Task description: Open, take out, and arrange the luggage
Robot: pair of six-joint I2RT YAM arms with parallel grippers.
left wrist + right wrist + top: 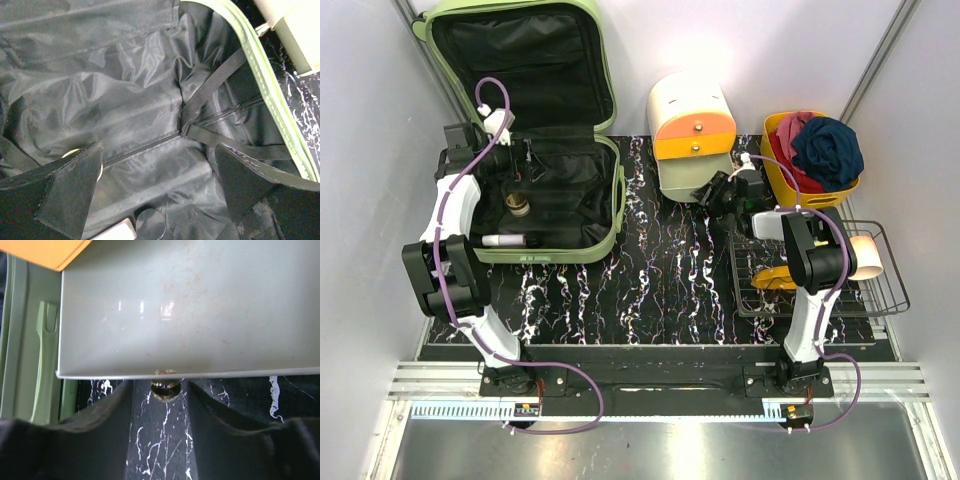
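Note:
The left gripper next grabs the round brass-topped item [517, 203] across opposite sides near its rim, to take it out and set it upright.
The pale green luggage [552, 256] lies open at the back left, its lid standing up against the wall, black lining [125, 100] showing. Inside lie a round brass-topped item [519, 206] and a white tube with a black cap [508, 240]. My left gripper [527, 165] hangs inside the shell, jaws wide open over the lining [159, 150] with nothing between them. My right gripper [717, 190] is at the foot of the drawer box. Its fingers stand open either side of a small brass knob [165, 389], a gap on each side.
The cream-and-orange drawer box [692, 130] stands at the back centre. An orange bin [782, 178] with red and blue clothes is at the back right. A wire basket [885, 290] holds a roll and an orange item. Crossed elastic straps [215, 82] span the lining.

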